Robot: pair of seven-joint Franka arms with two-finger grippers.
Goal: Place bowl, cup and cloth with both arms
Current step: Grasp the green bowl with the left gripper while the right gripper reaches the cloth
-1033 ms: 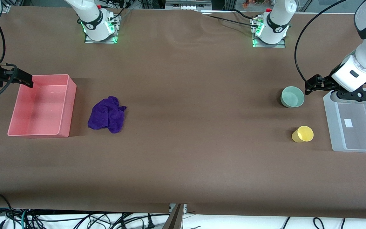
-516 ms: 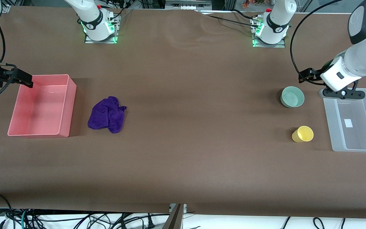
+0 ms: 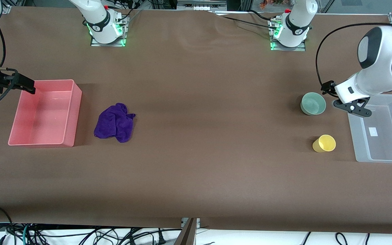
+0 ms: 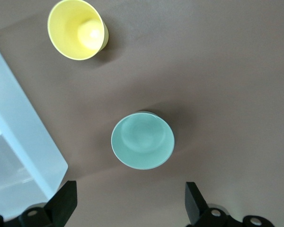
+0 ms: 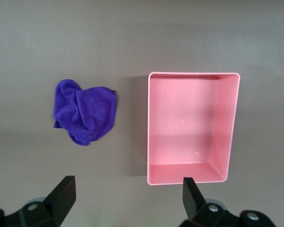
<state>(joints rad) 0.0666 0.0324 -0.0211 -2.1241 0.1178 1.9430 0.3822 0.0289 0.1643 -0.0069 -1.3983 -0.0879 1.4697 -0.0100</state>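
The cloth should go in the pink bin, so my right gripper next needs to take hold of the purple cloth by its rumpled middle [image 3: 115,122] [image 5: 86,112].
The mint-green bowl [image 3: 313,103] stands upright toward the left arm's end of the table. The yellow cup [image 3: 324,143] stands nearer the front camera. In the left wrist view the bowl [image 4: 142,140] lies just ahead of my left gripper [image 4: 131,198], which is open, empty and above the table beside the bowl. The cup [image 4: 77,29] shows past the bowl. The purple cloth [image 3: 115,122] lies rumpled beside the pink bin [image 3: 75,112]. My right gripper [image 3: 29,88] waits open and empty over that bin's corner. Its wrist view shows the cloth [image 5: 85,116] and the bin [image 5: 194,74].
A clear plastic bin [image 3: 354,136] stands at the left arm's end of the table, beside the bowl and cup; its wall also shows in the left wrist view [image 4: 19,142]. Both bins are empty. Brown table lies between the cloth and the bowl.
The left arm has swung off the clear bin and turned its wrist downward, bringing its gripper beside the bowl. The right arm, bowl, cup and cloth have not moved.
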